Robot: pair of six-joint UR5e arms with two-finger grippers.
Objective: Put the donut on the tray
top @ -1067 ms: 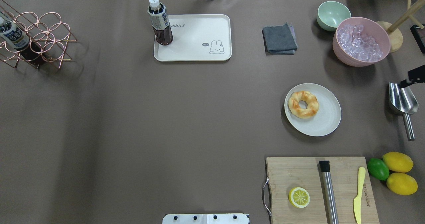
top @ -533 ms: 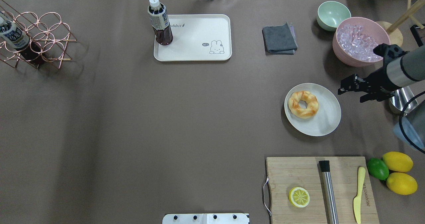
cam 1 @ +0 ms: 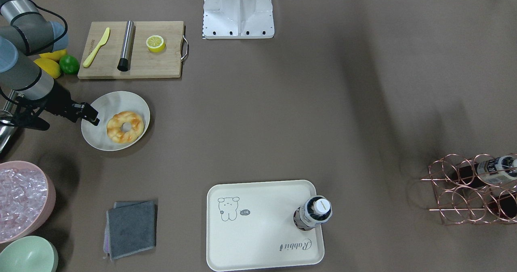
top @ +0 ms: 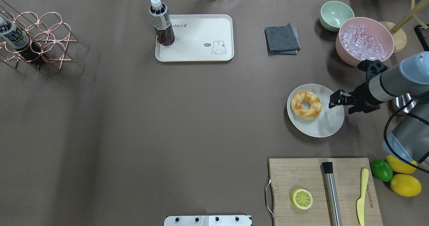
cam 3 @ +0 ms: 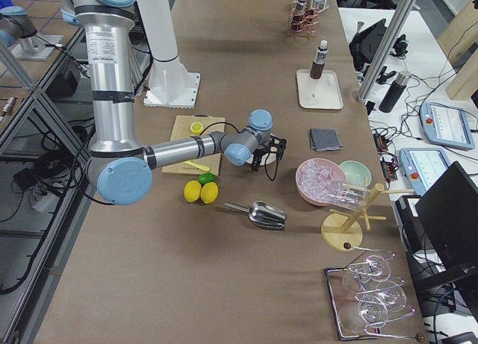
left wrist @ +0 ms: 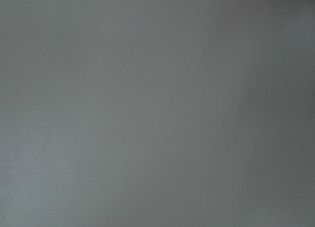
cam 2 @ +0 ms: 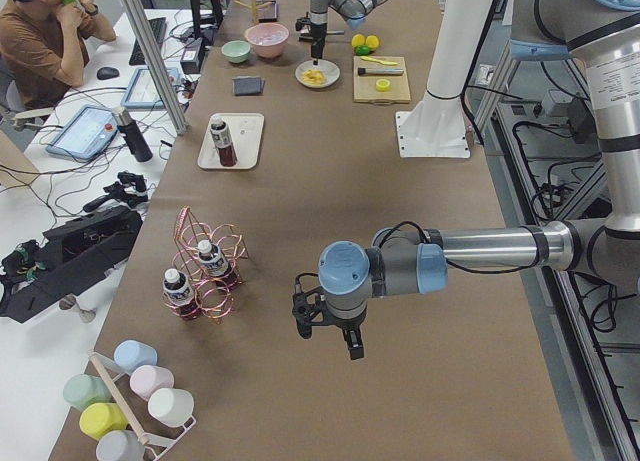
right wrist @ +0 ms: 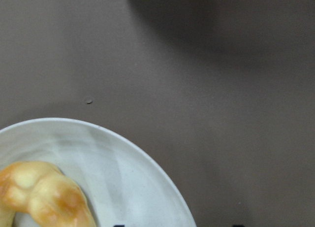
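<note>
The donut (right wrist: 42, 192) needs to go on the tray next. My right gripper should grab the plate by its rim (right wrist: 165, 170) and leave the donut untouched.
The donut (top: 306, 105), a golden twisted ring, lies on the left part of a round cream plate (top: 326, 125) at the table's right; it also shows in the front view (cam 1: 125, 126) and the right wrist view (right wrist: 44, 195). My right gripper (top: 338, 102) hangs over the plate's right rim, open and empty, clear of the donut. The tray (top: 201, 51), cream with a line drawing and script, lies at the far middle with a dark bottle (top: 162, 23) standing in its left corner. My left gripper (cam 2: 325, 326) shows only in the exterior left view, low over bare table; I cannot tell its state.
A pink bowl of ice (top: 364, 41), a green bowl (top: 336, 14) and a metal scoop (top: 402, 103) sit near the right arm. A grey cloth (top: 282, 39) lies between plate and tray. A cutting board (top: 301, 175) with a lemon half (top: 302, 199) is near right. A wire rack (top: 37, 38) stands far left.
My right arm has come in from the right edge and moved left to the plate's right rim. The donut, plate and tray have not moved.
</note>
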